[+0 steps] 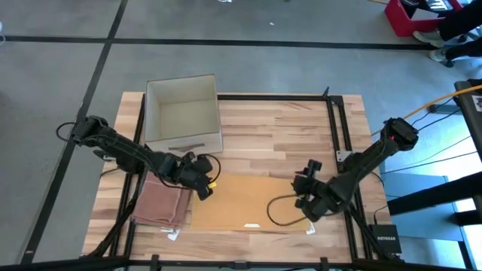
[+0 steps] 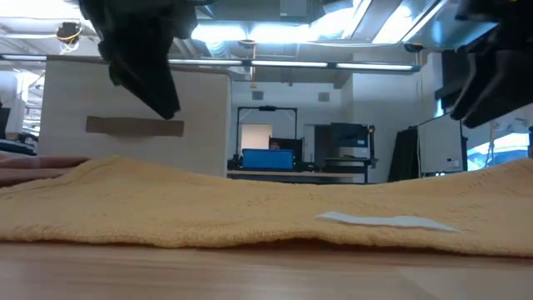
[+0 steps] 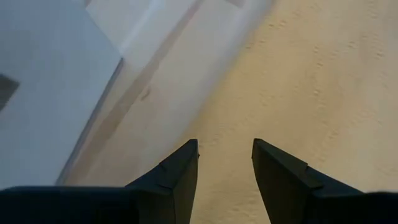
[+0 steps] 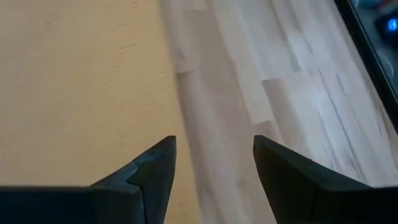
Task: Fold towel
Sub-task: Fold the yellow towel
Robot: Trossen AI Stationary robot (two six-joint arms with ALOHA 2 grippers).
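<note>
The robot's right hand should next pinch the tan towel by its edge, where the cloth ends and the wood begins, so that it can fold the towel.
A tan towel lies spread flat on the wooden table, toward the near edge, with a white label on its near side. My left gripper hangs open just above the towel's far left corner; the left wrist view shows bare wood beside that edge. My right gripper hangs open over the towel's right edge, one finger above the cloth and the other above bare wood. In the low view both grippers stand clear above the towel.
An open white box stands at the far left of the table, close behind my left arm. A folded brown cloth lies left of the towel. A black frame rail runs along the table's right side.
</note>
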